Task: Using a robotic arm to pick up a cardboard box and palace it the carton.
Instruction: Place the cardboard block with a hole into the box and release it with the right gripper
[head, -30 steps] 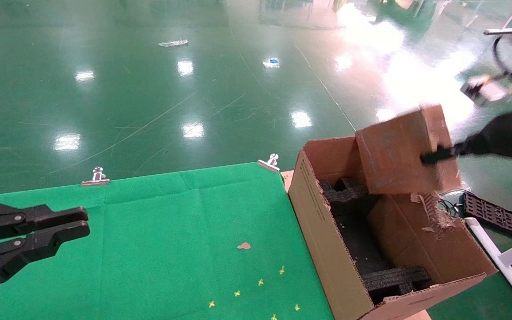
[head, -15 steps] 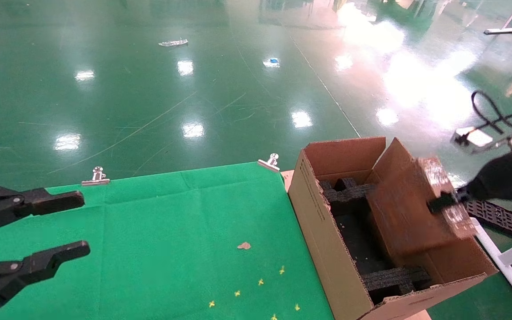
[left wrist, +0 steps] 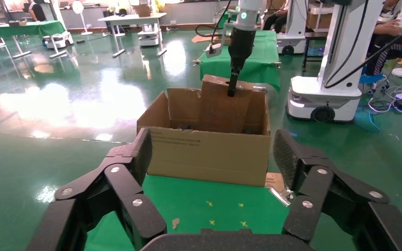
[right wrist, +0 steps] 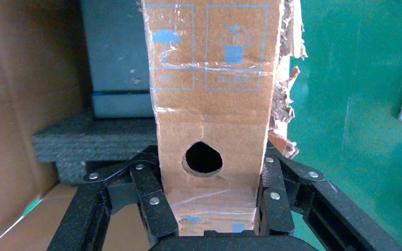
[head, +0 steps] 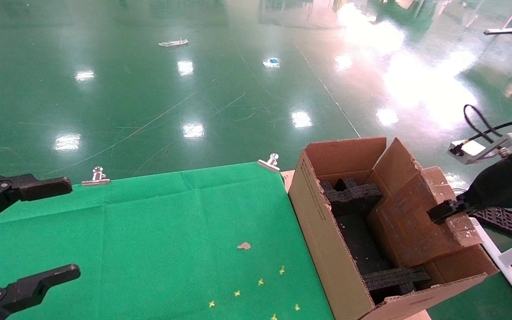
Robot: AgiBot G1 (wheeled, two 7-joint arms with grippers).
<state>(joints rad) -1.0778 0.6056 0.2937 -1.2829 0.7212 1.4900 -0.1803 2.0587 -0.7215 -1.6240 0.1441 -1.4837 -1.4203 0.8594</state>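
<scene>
My right gripper is holding the cardboard box tilted high above the carton's bottom, so it should lower the box into the carton before letting go.
My right gripper (head: pixel 443 210) is shut on the cardboard box (head: pixel 416 222), a slim scuffed brown box with tape. The box stands partly inside the carton (head: pixel 314 213), against its right wall, tilted. In the right wrist view the fingers (right wrist: pixel 154 201) clamp both flat sides of the box (right wrist: pixel 214 104) below its round hole. Black foam blocks (head: pixel 351 193) lie inside the carton. The white robotic arm (left wrist: pixel 241 23) and the box (left wrist: pixel 225 107) also show in the left wrist view. My left gripper (head: pixel 34 231) is open and empty over the green cloth at the left.
The carton stands at the right end of the green cloth table (head: pixel 171 231), the cloth held by metal clips (head: pixel 97 176). Small yellow marks (head: pixel 260 282) and a cardboard scrap (head: pixel 243 245) lie on the cloth. A black tray (head: pixel 498 220) lies on the floor beyond the carton.
My right gripper has lowered the cardboard box from above the carton down into it along the right wall. My left gripper has opened wide.
</scene>
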